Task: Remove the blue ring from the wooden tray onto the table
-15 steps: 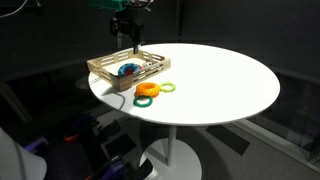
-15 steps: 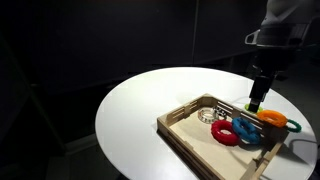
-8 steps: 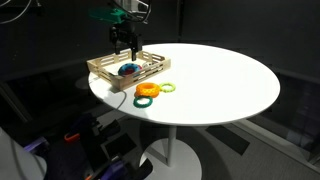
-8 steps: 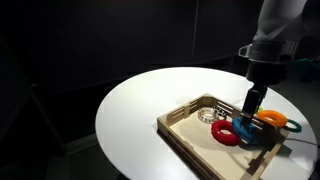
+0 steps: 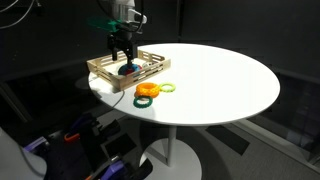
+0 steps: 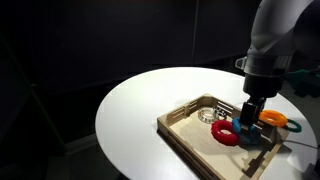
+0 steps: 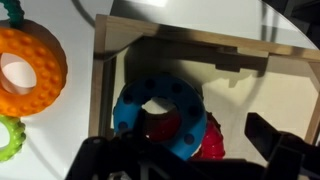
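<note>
The blue ring [image 5: 133,67] [image 7: 160,112] is between my gripper's fingers, but they are above its top in an exterior view, so my gripper lowers, before it closes on the ring.
The blue ring [image 7: 160,112] lies in the wooden tray [image 7: 180,48], partly on top of a red ring [image 7: 210,142]. It also shows in both exterior views [image 5: 131,70] [image 6: 246,131]. My gripper [image 7: 186,152] is open and low over the tray, one finger over the blue ring and the other out past its edge. It is seen just above the ring in both exterior views [image 5: 124,60] [image 6: 248,113]. The tray [image 5: 108,70] [image 6: 190,138] stands near the edge of the round white table [image 5: 220,80] [image 6: 140,110]. I cannot tell whether the fingers touch the ring.
An orange ring [image 7: 30,70] [image 5: 147,91] [image 6: 272,118] and a green ring [image 7: 8,140] [image 5: 167,87] [image 6: 292,126] lie on the table just outside the tray. A pale ring [image 6: 208,115] lies in the tray's far part.
My gripper has come down from above the tray's far side into the tray, over the blue ring. The rings have not moved.
</note>
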